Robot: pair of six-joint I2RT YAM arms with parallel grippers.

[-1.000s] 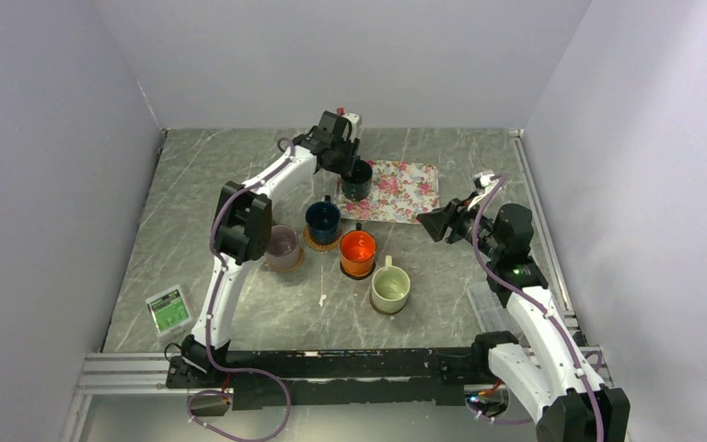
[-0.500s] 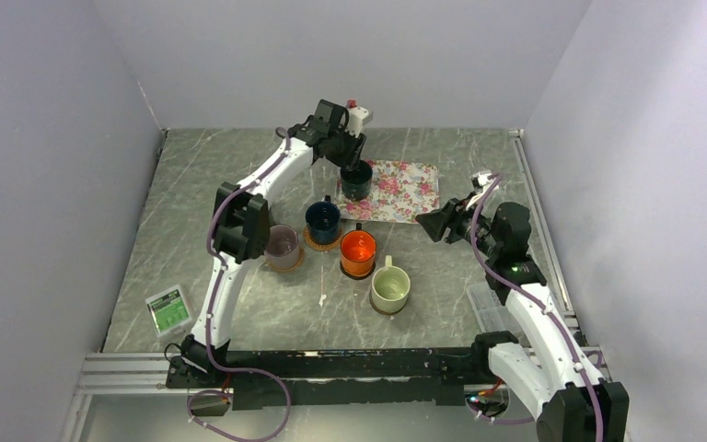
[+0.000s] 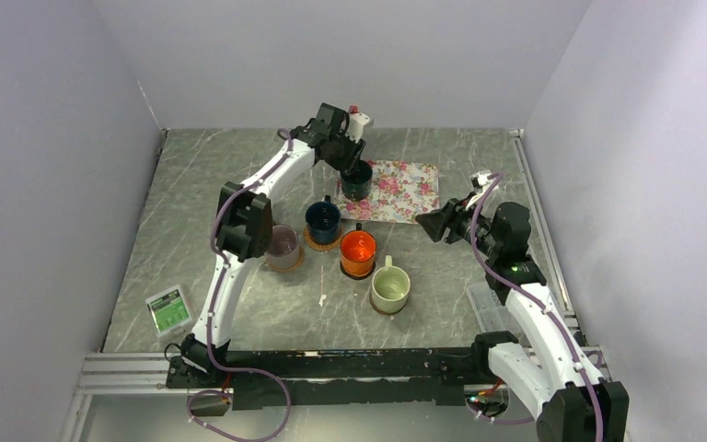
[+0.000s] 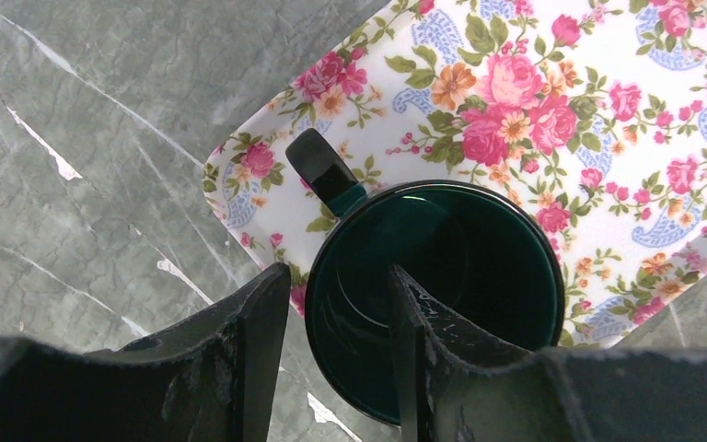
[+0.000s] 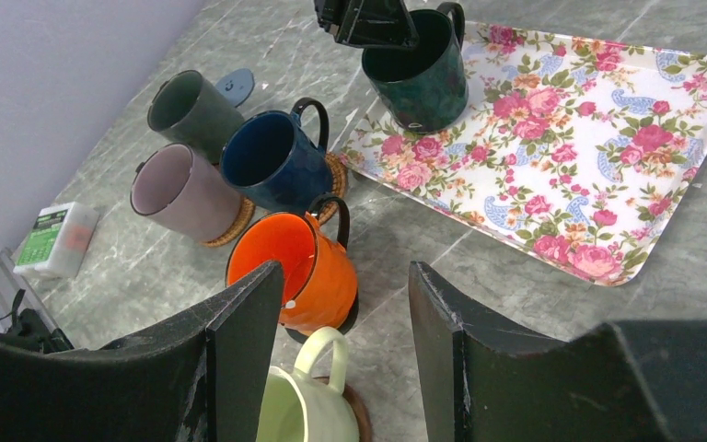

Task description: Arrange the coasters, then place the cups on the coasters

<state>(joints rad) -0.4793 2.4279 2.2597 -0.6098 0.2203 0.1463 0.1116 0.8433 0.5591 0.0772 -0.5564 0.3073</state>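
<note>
My left gripper should close on the cup now, because the dark green cup's rim (image 3: 344, 171) (image 4: 311, 297) is between the gripper's fingers, with one finger inside and one outside.
A dark green cup (image 3: 356, 180) (image 4: 442, 276) (image 5: 419, 78) stands upright on the left end of the floral mat (image 3: 405, 189). My left gripper (image 3: 351, 165) (image 4: 338, 276) hangs over it, open, one finger inside the cup and one outside its rim, with gaps on both sides. The navy cup (image 3: 322, 219) and the mauve cup (image 3: 283, 246) sit on tan woven coasters. An orange cup (image 3: 358, 250) sits on a black coaster, the cream cup (image 3: 390, 288) on a dark brown one. In the right wrist view a dark grey cup (image 5: 193, 106) stands by a grey-blue coaster (image 5: 233, 85). My right gripper (image 3: 433, 224) (image 5: 345, 276) hovers open and empty.
A small green-and-white box (image 3: 168, 308) lies at the near left of the table. A clear plastic box (image 3: 488, 308) sits beside the right arm. Grey walls close in the table on the left, back and right.
My left gripper has shifted slightly up and back over the dark green cup, which has stayed on the mat. The right arm has not moved.
</note>
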